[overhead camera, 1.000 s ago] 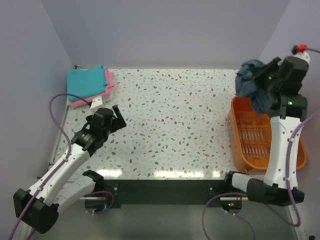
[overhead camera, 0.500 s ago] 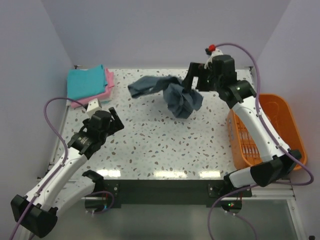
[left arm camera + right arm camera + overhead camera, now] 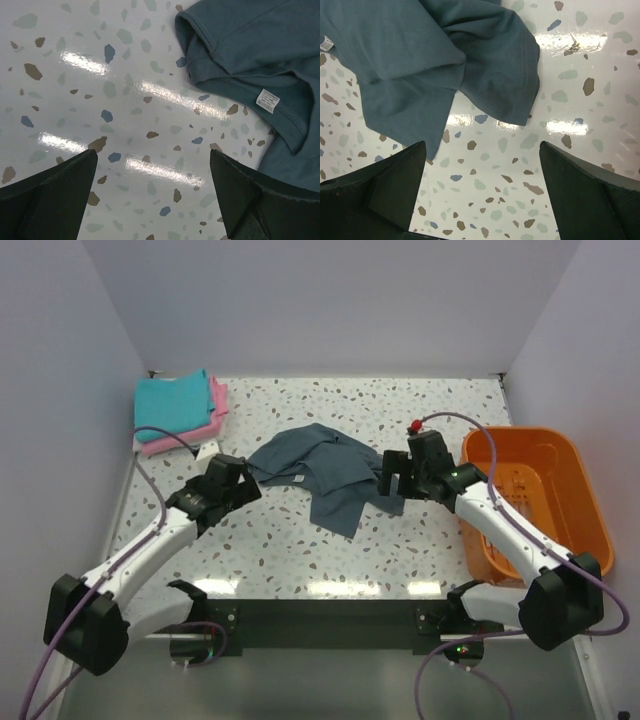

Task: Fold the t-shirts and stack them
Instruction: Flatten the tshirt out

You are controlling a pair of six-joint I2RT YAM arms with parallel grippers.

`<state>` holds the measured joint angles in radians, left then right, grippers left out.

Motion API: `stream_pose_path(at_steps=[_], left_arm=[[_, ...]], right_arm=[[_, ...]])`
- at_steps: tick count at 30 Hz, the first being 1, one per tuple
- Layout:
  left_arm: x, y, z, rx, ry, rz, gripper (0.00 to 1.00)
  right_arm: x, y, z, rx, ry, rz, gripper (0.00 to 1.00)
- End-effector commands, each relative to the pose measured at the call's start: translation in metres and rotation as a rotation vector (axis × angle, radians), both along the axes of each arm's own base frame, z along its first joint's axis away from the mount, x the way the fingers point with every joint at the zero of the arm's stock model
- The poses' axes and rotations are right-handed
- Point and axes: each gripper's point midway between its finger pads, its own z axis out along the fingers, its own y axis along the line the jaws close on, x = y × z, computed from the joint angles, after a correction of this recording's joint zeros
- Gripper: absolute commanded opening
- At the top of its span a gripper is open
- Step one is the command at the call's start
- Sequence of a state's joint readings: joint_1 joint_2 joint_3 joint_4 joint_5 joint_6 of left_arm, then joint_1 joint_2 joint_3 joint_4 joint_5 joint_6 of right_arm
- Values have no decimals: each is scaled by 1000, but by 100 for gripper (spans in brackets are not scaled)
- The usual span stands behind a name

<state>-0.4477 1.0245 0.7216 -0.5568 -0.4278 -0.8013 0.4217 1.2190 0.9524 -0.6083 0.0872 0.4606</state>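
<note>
I will next grab the stitched corner of the blue-grey t-shirt (image 3: 322, 468), near the white label, with my left gripper to spread it for folding.
A dark slate blue-grey t-shirt (image 3: 322, 468) lies crumpled in the middle of the table, its white label (image 3: 266, 100) showing. My left gripper (image 3: 243, 480) is open just left of it, with only bare table between its fingers (image 3: 152, 160); the shirt (image 3: 250, 60) lies ahead to the right. My right gripper (image 3: 384, 484) is open at the shirt's right edge, and the shirt (image 3: 420, 50) spreads ahead of the gripper (image 3: 482, 150), touching neither finger. A folded turquoise t-shirt (image 3: 172, 400) rests on a pink one (image 3: 216, 400) at the back left corner.
An orange plastic bin (image 3: 530, 432) stands at the right edge of the table, beside the right arm. Walls close in the back and both sides.
The right arm swung from above the bin to the table's middle, opened and let go of the grey shirt, which now lies on the table. The left arm moved down a little.
</note>
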Motion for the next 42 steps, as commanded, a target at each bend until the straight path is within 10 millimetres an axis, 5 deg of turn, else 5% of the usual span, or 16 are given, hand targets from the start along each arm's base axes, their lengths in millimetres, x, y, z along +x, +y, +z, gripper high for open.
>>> stream_pose_path(at_steps=[1, 8, 15, 24, 26, 28, 31, 33, 35, 37, 41, 42], left_arm=[[39, -29, -4, -88, -58, -68, 100], [86, -36, -49, -141, 43, -67, 96], [116, -51, -64, -147, 49, -109, 83], [130, -38, -90, -62, 103, -68, 47], [132, -40, -90, -66, 98, -80, 25], [134, -43, -92, -69, 103, -93, 0], [137, -44, -87, -63, 91, -108, 0], [139, -47, -75, -76, 68, -123, 0], [137, -50, -56, -94, 27, -149, 0], [133, -54, -39, -118, -10, -177, 0], [120, -55, 28, -171, -162, -209, 0], [116, -56, 41, -185, -183, -226, 0]], right_arm=[[15, 8, -7, 18, -31, -40, 98], [-4, 56, -38, 12, -19, 7, 99], [-11, 80, -71, -14, 16, -5, 98], [-15, 113, -108, -65, 43, 24, 96], [-18, 118, -120, -97, 59, 42, 95], [-18, 121, -124, -123, 61, 41, 90], [-21, 116, -132, -195, 65, 19, 69], [-23, 108, -133, -236, 68, -8, 26], [-23, 99, -120, -255, 50, -30, 0], [-16, 88, -98, -279, -20, -66, 0], [-8, 70, -21, -245, -187, -89, 0], [-6, 62, 13, -202, -268, -114, 0]])
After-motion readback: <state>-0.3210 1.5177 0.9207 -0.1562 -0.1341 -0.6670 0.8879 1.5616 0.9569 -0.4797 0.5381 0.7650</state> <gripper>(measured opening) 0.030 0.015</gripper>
